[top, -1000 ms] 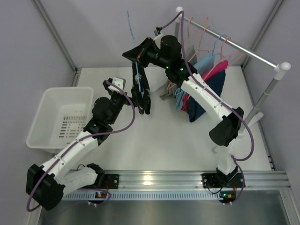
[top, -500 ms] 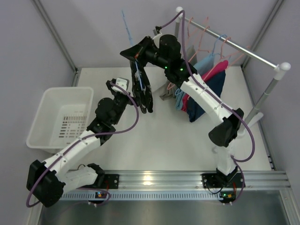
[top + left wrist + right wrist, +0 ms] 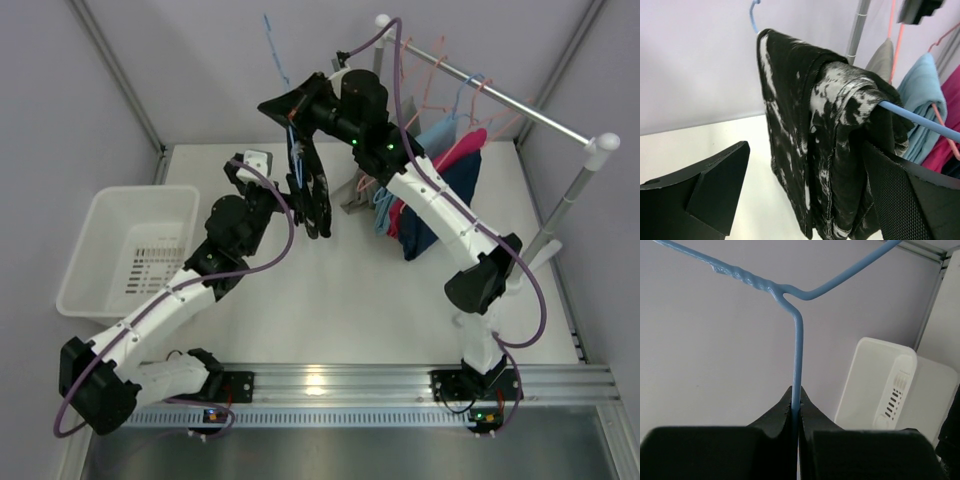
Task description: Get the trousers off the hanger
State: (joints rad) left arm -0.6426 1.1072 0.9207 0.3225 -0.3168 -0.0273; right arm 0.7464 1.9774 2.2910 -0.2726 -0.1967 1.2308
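The black trousers hang in a fold below the bar. My left gripper will reach them and grab across that fold, so the hanger stays free to slide out.
My right gripper (image 3: 290,108) is shut on a blue wire hanger (image 3: 798,347) and holds it in the air away from the rail; it also shows in the top view (image 3: 277,50). The black trousers with white speckled print (image 3: 308,190) hang folded over the hanger's bar (image 3: 920,122). In the left wrist view they (image 3: 825,150) hang between my left gripper's open jaws, the right finger close to the cloth. My left gripper (image 3: 262,170) is open just left of them. Navy blue trousers (image 3: 445,205) and magenta pink trousers (image 3: 450,160) hang on the rail.
A metal rail (image 3: 500,95) with pink and blue hangers and a light blue garment (image 3: 425,140) stands at the back right. A white basket (image 3: 125,250) stands at the left. Grey walls close in the back and sides.
My left gripper has moved up and to the right toward the black trousers. My right gripper with the hanger has shifted slightly.
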